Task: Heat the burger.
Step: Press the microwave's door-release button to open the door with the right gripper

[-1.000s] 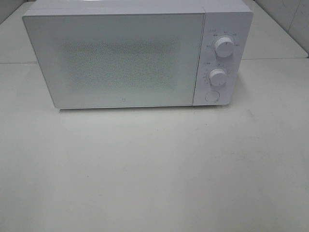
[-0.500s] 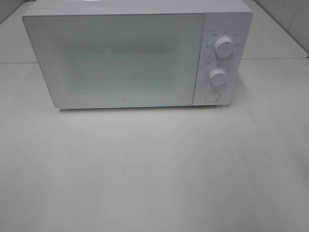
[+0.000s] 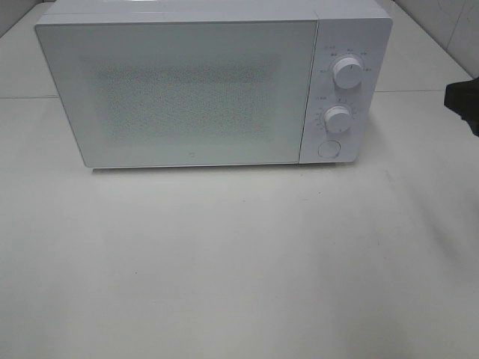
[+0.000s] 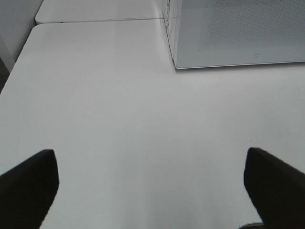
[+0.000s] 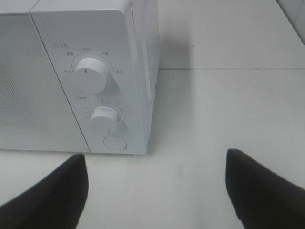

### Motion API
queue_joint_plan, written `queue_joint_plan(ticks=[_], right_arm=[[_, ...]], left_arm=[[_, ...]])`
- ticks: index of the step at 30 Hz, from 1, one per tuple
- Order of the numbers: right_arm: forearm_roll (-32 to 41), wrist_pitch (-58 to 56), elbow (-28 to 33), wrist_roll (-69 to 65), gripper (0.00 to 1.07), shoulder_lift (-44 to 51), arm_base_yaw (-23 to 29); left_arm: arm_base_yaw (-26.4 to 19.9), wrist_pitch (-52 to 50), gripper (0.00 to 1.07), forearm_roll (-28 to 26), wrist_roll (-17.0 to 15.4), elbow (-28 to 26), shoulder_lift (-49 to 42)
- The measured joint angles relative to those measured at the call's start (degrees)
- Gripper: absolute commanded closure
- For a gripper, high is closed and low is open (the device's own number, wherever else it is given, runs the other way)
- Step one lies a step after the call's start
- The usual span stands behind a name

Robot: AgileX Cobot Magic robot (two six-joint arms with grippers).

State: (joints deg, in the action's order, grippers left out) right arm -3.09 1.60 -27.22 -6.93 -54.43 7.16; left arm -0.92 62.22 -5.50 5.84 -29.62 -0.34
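Note:
The robot's right gripper should open the microwave's door next, so it should close its fingers and press the round button below the lower knob on the control panel.
The burger is out of view in every frame. A white microwave stands at the back of the table with its door shut, and its frosted window shows nothing inside. My left gripper is open over bare table, in front of the microwave's left corner, with nothing between its fingers. My right gripper is open and empty too, facing the control panel from the front right. Only a dark part of the right arm shows at the right edge of the high view.
The control panel carries an upper knob, a lower knob and a round button. The white table stretches in front of the microwave. A seam between tabletops runs to its right.
A dark part of the right arm has come into the high view at the right edge. The microwave stays shut and unmoved.

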Motion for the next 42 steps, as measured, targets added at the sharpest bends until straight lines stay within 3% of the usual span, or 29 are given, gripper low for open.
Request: queue_joint_plan(ticks=[8,13,15,17,18,19,20,21,22,24,28,35,38,42], right_arm=[[-3.50,14.61,0.00,-3.32,0.33,-11.75,0.00],[-5.10,19.19,0.00,-6.88,0.42,-16.96,0.00],[-5.61,21.66,0.00,-10.20,0.55,-20.68,0.00],[-5.61,22.80,0.00,-13.06,0.59,-22.46,0.00],[-5.61,23.43,0.00,-14.95,0.72,-23.20,0.00],[-5.61,23.43,0.00,-14.95,0.72,-23.20,0.00],[-5.67,24.35,0.00,-18.79,0.84,-24.41,0.00],[-5.67,24.98,0.00,-21.14,0.91,-24.81,0.00],[-5.67,24.98,0.00,-21.14,0.91,-24.81,0.00],[-5.67,27.04,0.00,-29.51,1.07,-25.78,0.00],[-5.67,28.76,0.00,-38.90,1.07,-26.41,0.00],[-6.76,30.02,0.00,-69.39,1.07,-30.48,0.06],[-6.70,30.02,0.00,-71.33,1.07,-30.60,0.29],[-0.97,31.63,-0.06,-73.85,1.07,-31.63,3.90]], left_arm=[[0.00,0.00,0.09,0.00,0.00,0.00,0.00],[0.00,0.00,0.09,0.00,0.00,0.00,0.00],[0.00,0.00,0.09,0.00,0.00,0.00,0.00],[0.00,0.00,0.09,0.00,0.00,0.00,0.00],[0.00,0.00,0.09,0.00,0.00,0.00,0.00],[0.00,0.00,0.09,0.00,0.00,0.00,0.00],[0.00,0.00,0.09,0.00,0.00,0.00,0.00],[0.00,0.00,0.09,0.00,0.00,0.00,0.00],[0.00,0.00,0.09,0.00,0.00,0.00,0.00],[0.00,0.00,0.09,0.00,0.00,0.00,0.00],[0.00,0.00,0.09,0.00,0.00,0.00,0.00],[0.00,0.00,0.09,0.00,0.00,0.00,0.00],[0.00,0.00,0.09,0.00,0.00,0.00,0.00],[0.00,0.00,0.09,0.00,0.00,0.00,0.00]])
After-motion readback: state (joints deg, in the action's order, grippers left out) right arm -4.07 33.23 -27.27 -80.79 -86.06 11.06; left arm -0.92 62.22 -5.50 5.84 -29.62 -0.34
